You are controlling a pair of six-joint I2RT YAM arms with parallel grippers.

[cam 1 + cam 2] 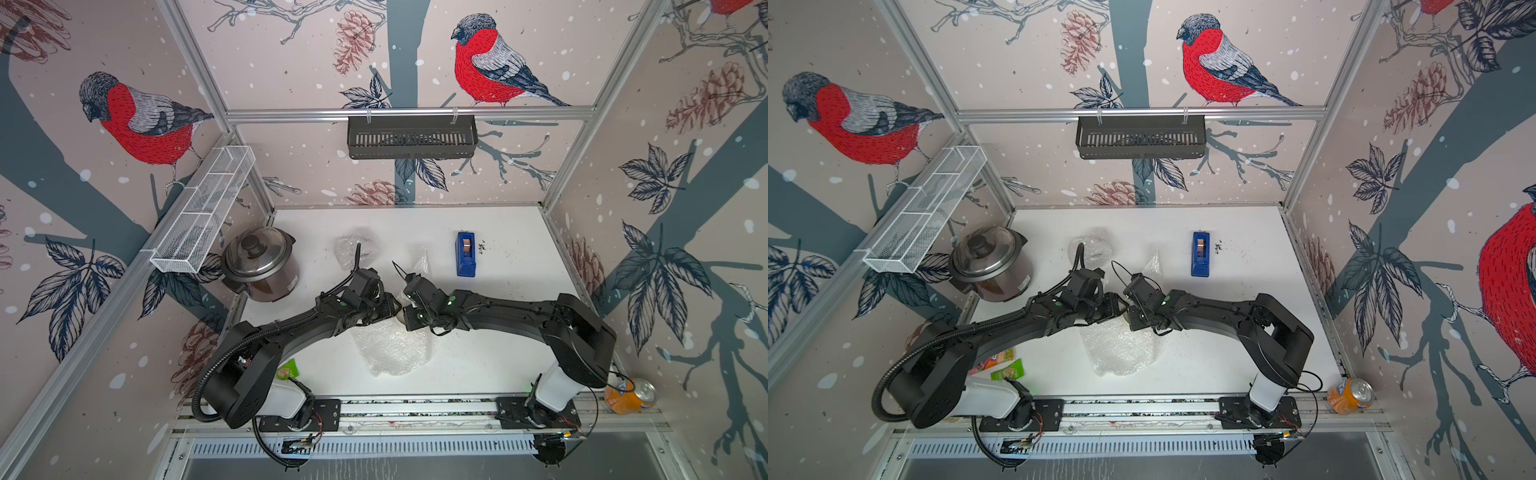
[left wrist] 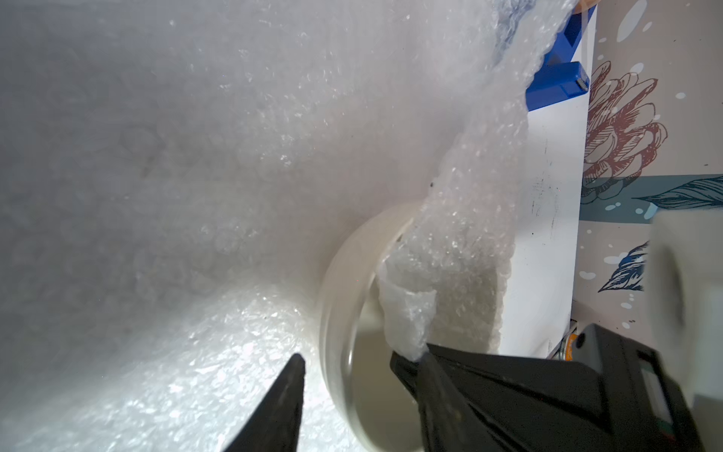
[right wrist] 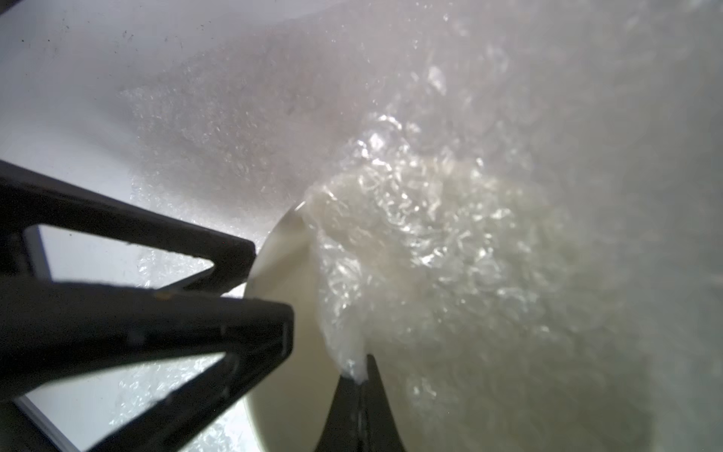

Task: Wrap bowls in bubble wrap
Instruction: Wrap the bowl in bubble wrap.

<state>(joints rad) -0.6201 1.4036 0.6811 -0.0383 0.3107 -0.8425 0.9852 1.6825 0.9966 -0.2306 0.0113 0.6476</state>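
I can open my right gripper now: the tip of the bubble wrap's flap hangs past the bowl's rim inside the bowl's opening, so the flap would stay tucked in.
A cream-white bowl (image 2: pixel 336 313) stands upright on a bubble wrap sheet (image 1: pixel 395 349), and only a sliver of the bowl (image 1: pixel 400 319) shows between the two wrists in a top view. A flap of the wrap is pulled over its mouth. My left gripper (image 2: pixel 362 356) is open, one finger outside the bowl's wall and one inside, with a gap to the rim. My right gripper (image 3: pixel 358 375) is shut on the flap's tip of bubble wrap (image 3: pixel 430 254). A crumpled bundle of wrap (image 1: pixel 353 249) sits farther back; what it holds is hidden.
A steel lidded cooker (image 1: pixel 259 264) stands at the left, close to the left arm. A blue tape dispenser (image 1: pixel 465 253) lies at the back right. Snack packets (image 1: pixel 289 370) lie by the left base, and an orange can (image 1: pixel 629 395) by the right base.
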